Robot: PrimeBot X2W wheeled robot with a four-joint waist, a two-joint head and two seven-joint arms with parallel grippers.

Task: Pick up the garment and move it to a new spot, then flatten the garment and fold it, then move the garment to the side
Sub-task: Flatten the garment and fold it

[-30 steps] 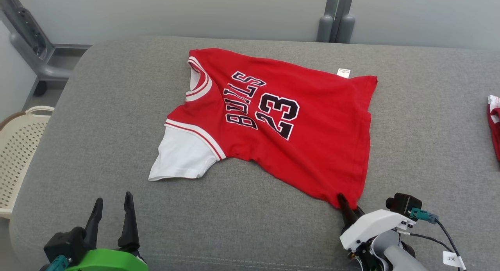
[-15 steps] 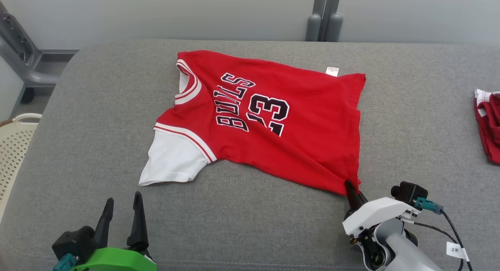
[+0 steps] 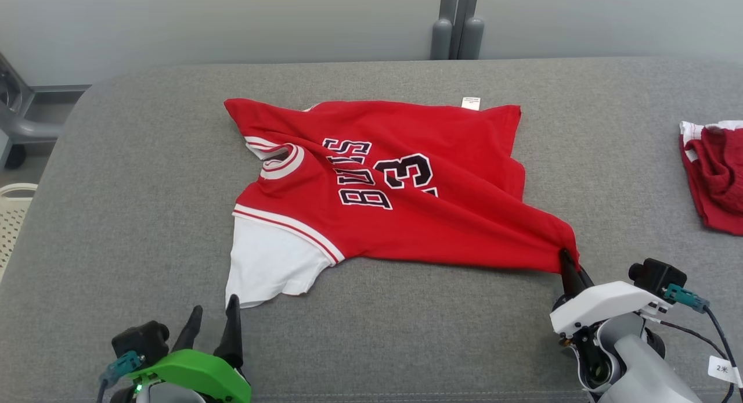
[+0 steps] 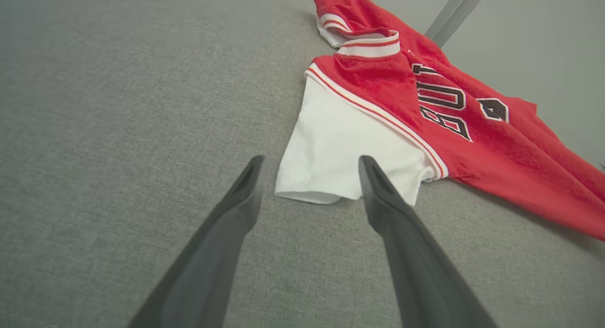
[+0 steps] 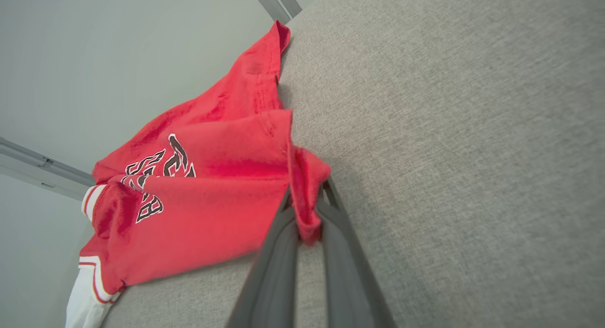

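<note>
The white sleeve [image 3: 270, 258] lies flat on the grey surface, so the robot's left gripper should next pinch the sleeve by its hem corner [image 3: 234, 302], where a loose edge shows.
The garment [image 3: 406, 217] is a red jersey with black "BULLS 23" lettering and white sleeves, lying rumpled on the grey cushioned surface [image 3: 145, 188]. My right gripper [image 3: 566, 258] is shut on the garment's lower hem corner, lifting and stretching the cloth toward the front right; the right wrist view shows red fabric [image 5: 305, 195] pinched between its dark fingers. My left gripper [image 3: 212, 324] stands open at the front left, its fingertips just short of the white sleeve [image 3: 270, 263]. In the left wrist view the sleeve's edge [image 4: 326, 162] lies just past and between the open fingers [image 4: 309, 165].
A second red and white cloth [image 3: 714, 176] lies bunched at the right edge of the surface. A cream perforated basket [image 3: 11, 217] sits off the left side. Grey metal posts [image 3: 455, 25] stand behind the surface against the wall.
My right gripper closed on the hem corner and pulled it right and up, bunching the jersey; its collar end folded over. The head view shifted, and my left gripper neared the white sleeve.
</note>
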